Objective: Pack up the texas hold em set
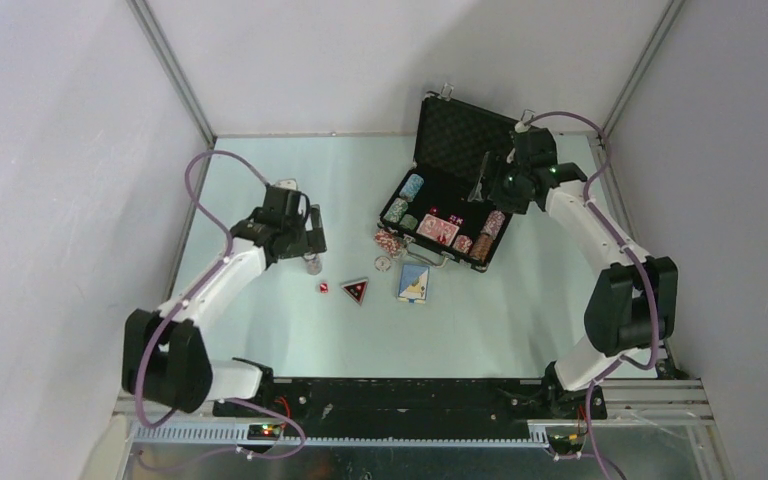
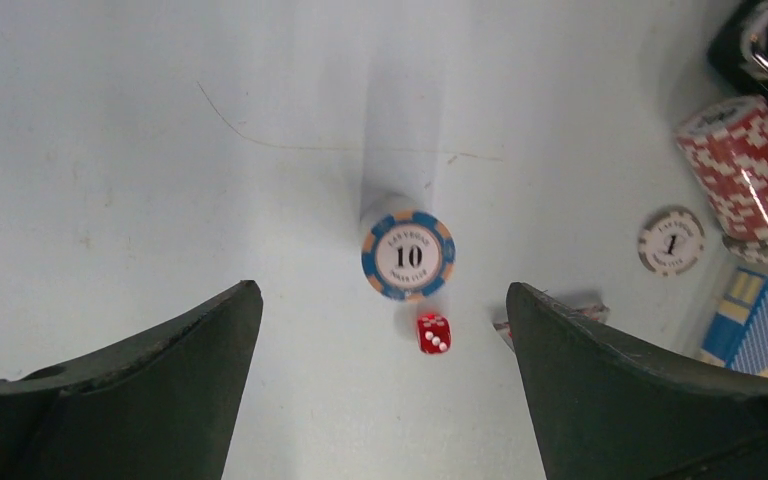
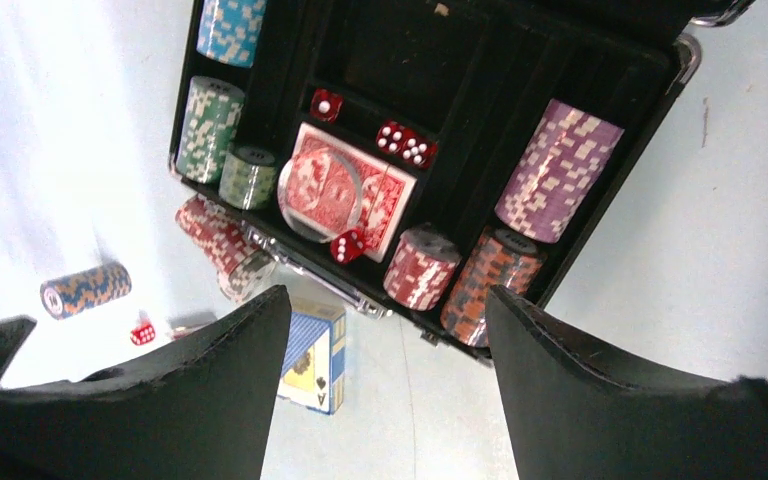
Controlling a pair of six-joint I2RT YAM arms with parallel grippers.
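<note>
The blue chip stack is below the wide-open fingers of my left gripper. The blue chip stack would stay standing on the tabletop if I lifted my left gripper now.
The black briefcase lies open at the back right. It holds light-blue, green, purple, red and orange chip stacks, a red card deck with a clear button on it, and several red dice. On the table lie a blue chip stack, a red die, a black triangle, a blue deck, a red/white stack and a single chip. My left gripper is open above the blue stack and die. My right gripper is open above the case.
Grey walls with metal posts close in the table on the left, back and right. The raised case lid stands just behind my right gripper. The loose pieces cluster in front of the case's left corner.
</note>
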